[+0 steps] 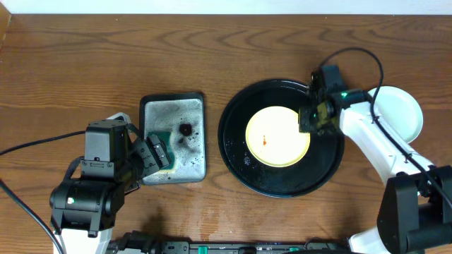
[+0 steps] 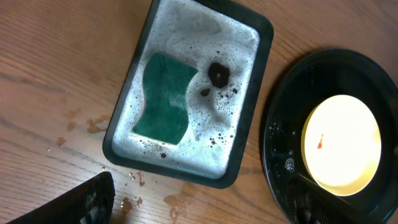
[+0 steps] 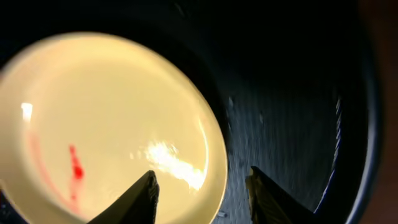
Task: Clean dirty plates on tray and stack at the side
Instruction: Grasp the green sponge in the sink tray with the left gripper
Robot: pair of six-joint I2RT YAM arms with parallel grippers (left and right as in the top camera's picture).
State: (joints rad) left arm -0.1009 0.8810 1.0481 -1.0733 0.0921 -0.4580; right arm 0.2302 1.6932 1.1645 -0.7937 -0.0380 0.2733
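The left gripper pinches the green sponge across its middle from above next, and the sponge's ends stay free to wipe the yellow plate point(image 1: 277, 135).
A pale yellow plate point(image 1: 277, 135) with a red smear lies in the middle of the black tray point(image 1: 282, 189). My right gripper point(image 1: 311, 116) is open and low over the plate's right edge. In the right wrist view its fingers point(image 3: 205, 193) straddle the rim of the yellow plate point(image 3: 106, 118), one finger over the plate, one over the tray point(image 3: 292, 112). A pale mint-white plate point(image 1: 401, 113) sits on the table right of the tray; I cannot tell if another lies under it. My left gripper point(image 1: 157, 152) is open and empty at the soapy tub's left front.
A dark rectangular tub point(image 1: 174, 169) of soapy foam stands left of the tray, with a green sponge point(image 2: 163, 98) in it and a dark blob point(image 2: 217, 73) in the foam. Water drops spot the wood point(image 2: 134, 202) in front of the tub point(image 2: 186, 171).
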